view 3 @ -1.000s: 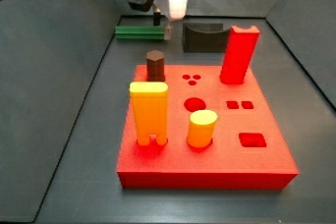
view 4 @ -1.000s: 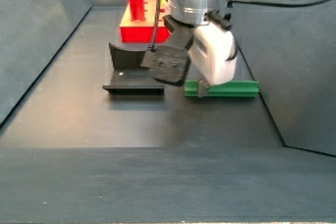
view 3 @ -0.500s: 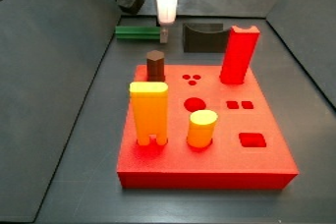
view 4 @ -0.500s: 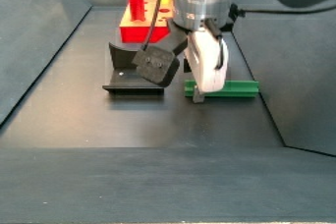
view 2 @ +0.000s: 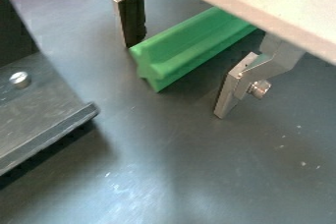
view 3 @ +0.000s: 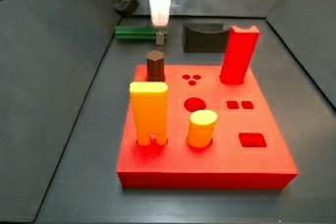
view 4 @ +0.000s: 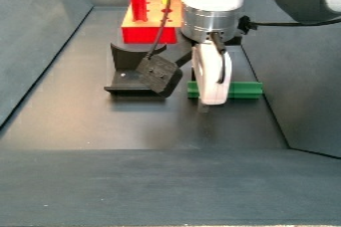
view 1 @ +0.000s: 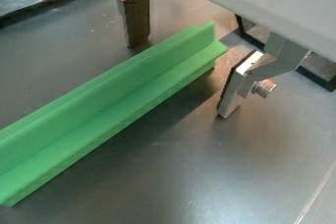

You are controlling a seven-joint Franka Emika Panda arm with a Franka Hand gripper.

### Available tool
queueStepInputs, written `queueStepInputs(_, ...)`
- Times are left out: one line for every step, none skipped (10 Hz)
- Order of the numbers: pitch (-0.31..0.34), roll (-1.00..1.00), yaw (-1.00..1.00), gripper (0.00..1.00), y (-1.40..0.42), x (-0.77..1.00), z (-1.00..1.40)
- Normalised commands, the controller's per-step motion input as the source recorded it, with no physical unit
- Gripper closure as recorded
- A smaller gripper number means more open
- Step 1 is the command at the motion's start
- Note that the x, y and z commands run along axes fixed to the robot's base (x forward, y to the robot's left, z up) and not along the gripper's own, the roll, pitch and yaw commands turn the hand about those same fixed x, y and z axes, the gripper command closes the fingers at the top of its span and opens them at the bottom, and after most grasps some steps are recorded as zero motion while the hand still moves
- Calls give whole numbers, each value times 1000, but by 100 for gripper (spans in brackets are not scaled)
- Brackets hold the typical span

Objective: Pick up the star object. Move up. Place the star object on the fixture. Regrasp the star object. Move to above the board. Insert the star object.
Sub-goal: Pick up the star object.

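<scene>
My gripper grabs its star-shaped end [view 1: 201, 43] next, to lift the star object and set it on the fixture.
The star object [view 1: 118, 95] is a long green bar lying flat on the dark floor; its star-shaped end [view 2: 160, 63] faces a wrist view. My gripper [view 1: 183, 76] is open and lowered over that end, one silver finger [view 1: 132, 17] on each side, neither pressing the bar. In both side views the gripper [view 3: 159, 38] [view 4: 210, 99] hangs tip-down at the bar [view 3: 132, 31] [view 4: 237, 91]. The dark fixture [view 3: 203, 37] [view 4: 140, 76] stands just beside it. The red board [view 3: 210, 135] lies nearer in a side view.
On the board stand a tall red peg [view 3: 239, 56], a yellow-orange peg [view 3: 148, 110], a yellow cylinder [view 3: 201, 128] and a brown six-sided peg [view 3: 155, 66]. The fixture's base plate [view 2: 33, 120] lies close to one finger. Dark side walls [view 4: 40, 62] enclose the floor.
The gripper has turned about its upright axis and come down, so its fingers now straddle the end of the green bar. The bar has not moved.
</scene>
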Motion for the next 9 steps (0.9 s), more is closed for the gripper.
queueStepInputs(-190,0,0,0,-6,-280,-60)
queueStepInputs(-140,0,0,0,0,-123,-60)
queueStepInputs(-129,-29,0,0,0,-74,-74)
queueStepInputs(0,0,0,0,14,0,0)
queueStepInputs(0,0,0,100,0,0,0)
queueStepInputs(0,0,0,100,0,0,0)
queueStepInputs(0,0,0,100,0,0,0)
queueStepInputs(0,0,0,100,0,0,0)
queueStepInputs(0,0,0,100,0,0,0)
